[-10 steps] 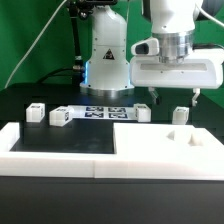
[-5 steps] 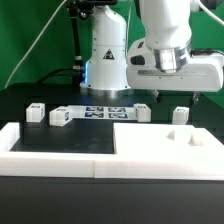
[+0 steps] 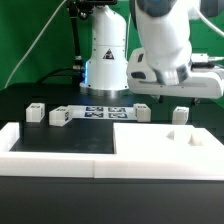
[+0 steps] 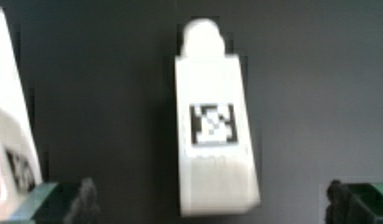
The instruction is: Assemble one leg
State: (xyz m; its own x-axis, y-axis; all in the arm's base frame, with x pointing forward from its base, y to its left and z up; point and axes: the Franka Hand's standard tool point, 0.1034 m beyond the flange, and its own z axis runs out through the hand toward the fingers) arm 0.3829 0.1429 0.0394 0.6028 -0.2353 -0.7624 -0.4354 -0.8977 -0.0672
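Observation:
Next, my gripper grabs the leg by its blunt end to fit the leg's narrower tip into the slab.
A leg, a white post with a black-and-white tag on its side and a narrower tip at one end, lies on the black table in the wrist view. My gripper is open above it, its dark fingertips wide apart on either side of the leg's blunt end, not touching it. In the exterior view the gripper hangs tilted above the leg at the right. Other legs lie at the left and in the middle. The wide white slab lies in front.
The marker board lies at the table's middle in front of the robot base. A white raised border runs along the front left. Another white piece shows at the wrist view's edge.
The arm has tilted. The gripper has turned over the right-hand leg. The legs and the slab have not moved.

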